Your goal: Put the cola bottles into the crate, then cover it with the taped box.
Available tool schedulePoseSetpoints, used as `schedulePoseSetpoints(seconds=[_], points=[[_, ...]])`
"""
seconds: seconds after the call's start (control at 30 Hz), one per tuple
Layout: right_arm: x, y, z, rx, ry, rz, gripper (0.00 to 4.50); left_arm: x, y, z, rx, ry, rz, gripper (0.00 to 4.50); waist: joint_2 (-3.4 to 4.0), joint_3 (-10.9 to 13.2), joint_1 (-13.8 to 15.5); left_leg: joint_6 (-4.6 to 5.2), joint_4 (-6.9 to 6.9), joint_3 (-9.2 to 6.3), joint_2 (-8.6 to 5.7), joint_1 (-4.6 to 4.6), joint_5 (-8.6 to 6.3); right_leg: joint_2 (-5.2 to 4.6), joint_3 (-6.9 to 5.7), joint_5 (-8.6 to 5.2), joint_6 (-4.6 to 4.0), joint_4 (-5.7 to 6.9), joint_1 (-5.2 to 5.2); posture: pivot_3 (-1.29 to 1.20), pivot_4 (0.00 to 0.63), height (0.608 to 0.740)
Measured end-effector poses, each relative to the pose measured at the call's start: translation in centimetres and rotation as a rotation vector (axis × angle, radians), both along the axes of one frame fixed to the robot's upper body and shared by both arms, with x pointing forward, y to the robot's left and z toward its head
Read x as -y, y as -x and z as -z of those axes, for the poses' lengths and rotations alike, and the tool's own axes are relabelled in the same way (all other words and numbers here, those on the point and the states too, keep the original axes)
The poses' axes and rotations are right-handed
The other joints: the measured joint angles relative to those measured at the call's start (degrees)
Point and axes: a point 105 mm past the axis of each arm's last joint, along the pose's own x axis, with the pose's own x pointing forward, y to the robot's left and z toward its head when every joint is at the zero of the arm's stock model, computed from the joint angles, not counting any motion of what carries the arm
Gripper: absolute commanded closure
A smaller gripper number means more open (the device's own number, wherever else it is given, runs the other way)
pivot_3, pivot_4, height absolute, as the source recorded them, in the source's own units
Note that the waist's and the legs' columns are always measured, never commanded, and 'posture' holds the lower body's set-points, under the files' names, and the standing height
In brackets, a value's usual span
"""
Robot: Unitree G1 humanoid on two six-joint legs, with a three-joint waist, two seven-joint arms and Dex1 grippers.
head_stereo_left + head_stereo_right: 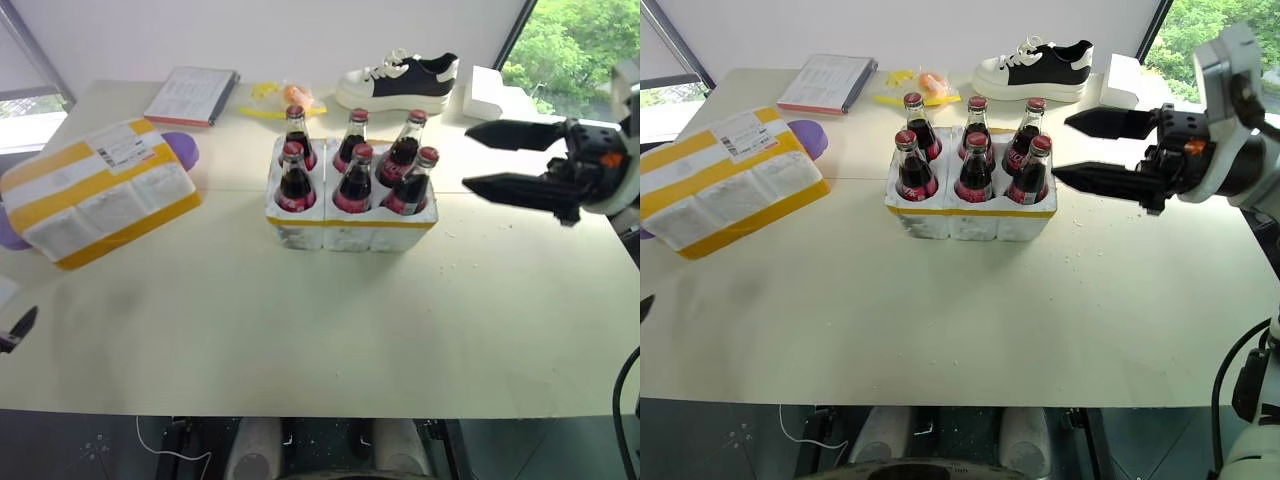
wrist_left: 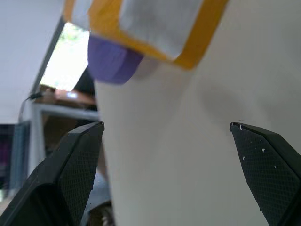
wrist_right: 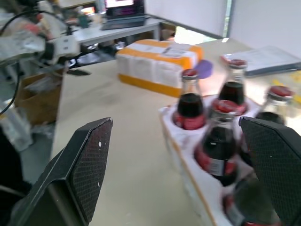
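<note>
The taped box's foam body (image 1: 103, 192) is wider than the open fingers, so my left gripper grabs the box by the narrow purple end tab (image 1: 10, 232) next.
Several cola bottles (image 1: 355, 178) with red caps stand upright in the wells of the crate (image 1: 350, 234), a low white foam tray with a yellow band, at the middle of the table. The taped box (image 1: 95, 190), white foam with broad yellow bands and a shipping label, lies at the table's left. My right gripper (image 1: 467, 158) hovers open to the right of the crate, pointing left at the bottles, empty. My left gripper (image 2: 165, 125) is open and empty at the table's left edge, with the taped box (image 2: 141, 23) ahead of it; one fingertip (image 1: 22, 325) shows there.
A purple grip sticks out at each end of the taped box. At the back stand a notebook (image 1: 192, 95), a yellow and orange wrapper (image 1: 285, 98), a black-and-white shoe (image 1: 398, 80) and a small white block (image 1: 492, 92). The table (image 1: 320, 330) is bare in front of the crate.
</note>
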Motion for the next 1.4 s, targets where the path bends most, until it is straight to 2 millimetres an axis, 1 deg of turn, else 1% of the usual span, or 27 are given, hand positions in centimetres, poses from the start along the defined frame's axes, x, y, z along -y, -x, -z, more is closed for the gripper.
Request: schedulePoseSetpoints(seconds=[0.03,0.13,0.17,0.3,0.37,0.43,0.5,0.67,0.8,0.93,1.03,1.1,1.13,1.2,1.27,1.4], points=[[-0.1,0.2,0.3,-0.007,0.012,-0.013,0.09,-0.8,-0.3,0.0,0.018,-0.019,-0.014,0.0,-0.01,-0.01,0.22,0.0,0.0,0.0,0.0,-0.01,0.0,0.0,0.0,0.0,0.0,0.0,-0.02,0.0,0.15,0.74],[-0.6,0.9,0.8,-0.026,0.033,-0.046,0.09,-2.7,-2.0,0.5,0.04,-0.063,-0.028,0.0,0.01,-0.01,0.55,-0.01,0.0,0.02,0.0,-0.1,0.0,-0.04,0.0,0.03,-0.02,0.04,-0.14,0.0,0.15,0.74],[-0.7,1.1,0.8,-0.026,0.04,-0.054,0.09,-3.3,-2.9,0.6,0.064,-0.067,-0.029,0.0,0.0,-0.02,0.51,0.0,0.0,0.03,0.0,-0.1,0.0,-0.05,0.0,0.07,-0.03,0.04,-0.15,0.0,0.15,0.74],[-1.0,1.6,0.6,-0.025,0.049,-0.052,0.09,-4.8,-4.6,1.3,0.049,-0.113,-0.017,0.0,-0.04,-0.04,0.13,0.15,-0.04,0.16,0.03,-0.14,0.05,-0.05,0.01,0.19,0.13,0.05,-0.25,0.0,0.15,0.74],[-0.9,1.8,0.3,-0.026,0.036,-0.037,0.09,-5.3,-5.9,1.7,0.034,-0.147,0.003,0.0,-0.04,-0.05,0.1,0.17,-0.06,0.21,0.04,-0.14,0.07,-0.06,0.02,0.19,0.12,0.1,-0.22,0.0,0.15,0.74],[-0.9,2.0,-0.1,-0.012,0.021,-0.029,0.09,-5.4,-7.0,2.2,0.019,-0.181,0.028,0.0,-0.05,-0.05,0.12,0.18,-0.07,0.24,0.06,-0.15,0.08,-0.04,0.02,0.2,0.12,0.1,-0.12,0.0,0.15,0.74],[-0.8,2.0,-0.3,-0.005,0.013,-0.008,0.09,-5.2,-8.6,2.7,0.001,-0.22,0.059,0.0,-0.07,-0.07,0.34,0.18,-0.06,0.27,0.05,-0.16,0.08,-0.04,0.02,0.21,0.12,0.12,-0.12,0.0,0.15,0.74],[-0.8,2.3,-0.1,-0.015,0.004,0.017,0.09,-4.9,-11.2,3.5,-0.039,-0.298,0.107,0.0,-0.17,-0.1,0.42,0.2,-0.03,0.42,-0.03,-0.15,0.11,-0.02,0.01,0.22,0.14,0.16,-0.04,0.0,0.15,0.74],[-0.4,2.4,-0.4,-0.012,-0.008,0.043,0.09,-4.6,-12.8,3.2,-0.051,-0.37,0.13,0.0,-0.17,-0.1,0.38,0.21,-0.01,0.5,-0.04,-0.14,0.11,0.02,0.01,0.22,0.14,0.17,-0.04,0.0,0.15,0.74],[-0.1,2.4,-0.6,-0.011,-0.004,0.069,0.09,-4.7,-13.5,3.1,-0.059,-0.413,0.126,0.0,-0.18,-0.1,0.34,0.22,-0.01,0.52,-0.03,-0.14,0.1,0.03,0.02,0.22,0.15,0.17,-0.05,0.0,0.15,0.74],[0.2,2.4,-0.7,-0.013,-0.013,0.089,0.0,-4.7,-13.7,3.2,-0.064,-0.418,0.119,0.85,-0.18,-0.1,0.32,0.23,-0.01,0.51,-0.03,-0.14,0.1,0.02,0.02,0.22,0.15,0.17,-0.06,0.0,0.15,0.74],[0.3,2.4,-0.7,-0.013,-0.014,0.102,0.0,-4.8,-13.7,3.4,-0.066,-0.412,0.112,1.85,-0.18,-0.1,0.32,0.23,-0.01,0.51,-0.02,-0.14,0.1,0.02,0.02,0.22,0.15,0.18,-0.06,0.0,0.15,0.74],[0.5,2.4,-0.7,-0.013,-0.011,0.111,0.0,-4.9,-13.8,3.1,-0.056,-0.412,0.107,2.41,-0.18,-0.1,0.31,0.23,-0.01,0.51,-0.02,-0.14,0.1,0.02,0.02,0.22,0.15,0.18,-0.06,0.0,0.15,0.74],[0.6,2.4,-0.7,-0.012,-0.011,0.12,0.0,-4.8,-13.9,2.8,-0.042,-0.41,0.106,3.39,-0.17,-0.11,0.31,0.23,-0.01,0.51,-0.02,-0.11,0.1,0.01,0.03,0.22,0.15,0.19,-0.05,0.0,0.15,0.74],[0.7,2.4,-0.8,-0.009,-0.014,0.126,0.0,-4.8,-14.1,2.5,-0.025,-0.407,0.1,3.39,-0.17,-0.11,0.31,0.23,0.01,0.51,-0.02,-0.11,0.1,0.01,0.04,0.22,0.15,0.19,-0.04,0.0,0.15,0.74],[1.0,2.4,-0.8,-0.012,-0.015,0.143,0.0,-4.9,-14.1,2.6,-0.035,-0.405,0.094,3.39,-0.18,-0.11,0.4,0.24,0.01,0.5,-0.02,-0.11,0.1,0.01,0.04,0.22,0.15,0.2,-0.04,0.0,0.15,0.74]])
